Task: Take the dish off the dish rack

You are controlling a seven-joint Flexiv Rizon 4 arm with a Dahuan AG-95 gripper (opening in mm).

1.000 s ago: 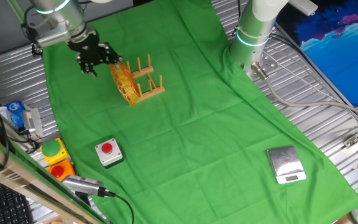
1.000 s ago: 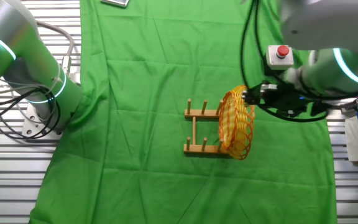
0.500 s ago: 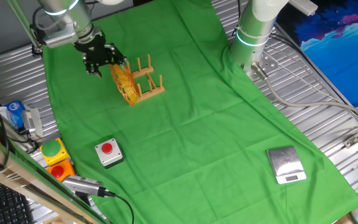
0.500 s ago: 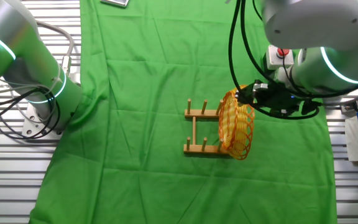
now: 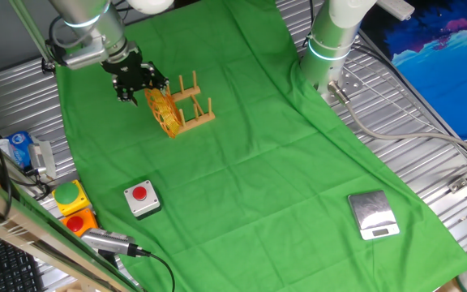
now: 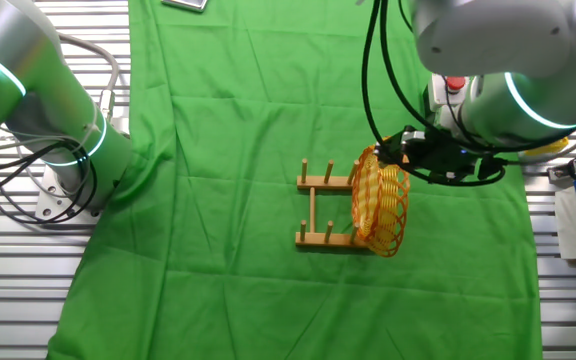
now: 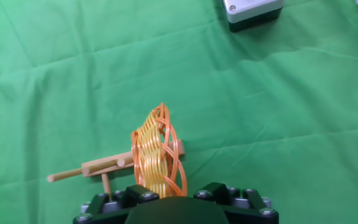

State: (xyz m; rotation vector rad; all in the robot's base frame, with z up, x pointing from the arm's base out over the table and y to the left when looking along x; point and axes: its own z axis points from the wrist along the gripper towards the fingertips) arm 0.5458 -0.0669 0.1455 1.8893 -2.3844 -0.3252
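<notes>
The gripper grips the woven dish by its upper rim [image 5: 156,92] next, to lift the woven dish off the dish rack [image 5: 195,106].
The dish [image 5: 163,110] is a yellow-orange woven basket-plate standing on edge in the dish rack [image 5: 195,106], a small wooden rack with upright pegs on the green cloth. Both show in the other fixed view, the dish [image 6: 380,202] at the right end of the rack [image 6: 318,212]. My gripper [image 5: 145,86] is at the dish's upper rim, also seen in the other fixed view [image 6: 400,158]. In the hand view the gripper [image 7: 176,194] is open, its two fingers standing either side of the dish's near rim [image 7: 157,152], with the rack [image 7: 98,169] to the left.
A grey box with a red button [image 5: 142,199] sits near the cloth's front-left, also in the hand view [image 7: 252,9]. A yellow and orange button box [image 5: 73,204], a small scale [image 5: 373,216] and a second arm's base [image 5: 329,42] stand around the cloth.
My gripper has moved closer to the dish and now reaches its upper rim. The dish and rack have not moved.
</notes>
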